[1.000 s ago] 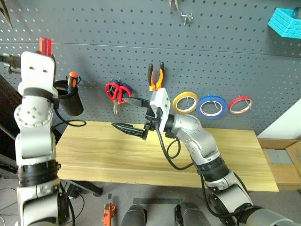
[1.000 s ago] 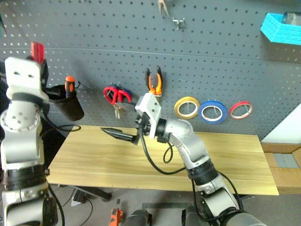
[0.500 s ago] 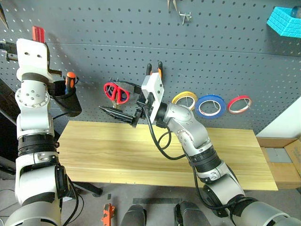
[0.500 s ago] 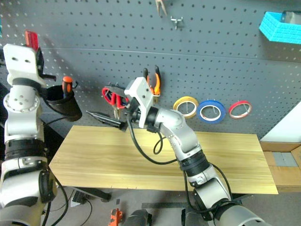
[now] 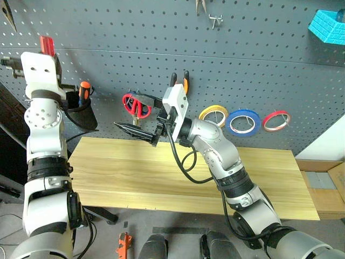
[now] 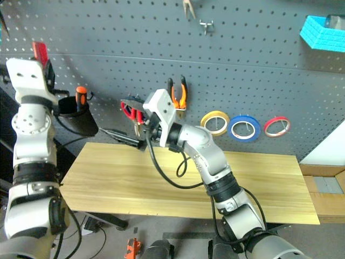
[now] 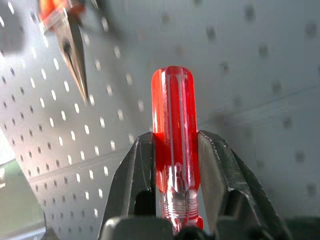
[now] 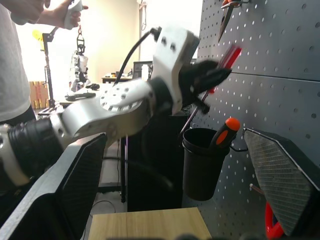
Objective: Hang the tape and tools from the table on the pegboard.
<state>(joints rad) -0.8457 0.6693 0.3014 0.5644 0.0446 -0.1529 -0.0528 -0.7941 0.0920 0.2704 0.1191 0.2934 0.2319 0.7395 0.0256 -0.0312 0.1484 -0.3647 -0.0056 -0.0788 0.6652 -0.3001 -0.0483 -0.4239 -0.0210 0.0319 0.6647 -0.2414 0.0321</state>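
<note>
The red-handled screwdriver [image 5: 47,45] is high and beside the black cup [image 5: 81,112] and would miss if the left gripper opened now, so the left gripper needs to lower it about 8 cm into the cup before opening.
My left gripper [image 7: 175,150] is shut on the red-handled screwdriver [image 7: 172,100], held high at the far left, close to the pegboard [image 5: 259,59]. The handle [image 5: 47,45] sticks up above the wrist. My right gripper [image 8: 175,137] is open and empty. It points left above the table [image 5: 161,178], and its fingers stand around or just in front of the red-handled scissors [image 5: 135,105] hanging on the board. The orange-and-black pliers [image 5: 179,83] hang just right of the scissors. The blue tape [image 5: 242,122] hangs further right.
A black cup [image 5: 81,116] on the board holds an orange-handled screwdriver [image 5: 84,89], below my left hand. Yellow tape [image 5: 212,114] and red tape [image 5: 275,120] flank the blue one. A turquoise bin [image 5: 328,24] sits top right. A person [image 8: 15,60] stands beyond the table's left end.
My right gripper rose a little and shifted left toward the scissors, then held still. My left hand carried the screwdriver slightly nearer the board. The view itself shifted a little.
</note>
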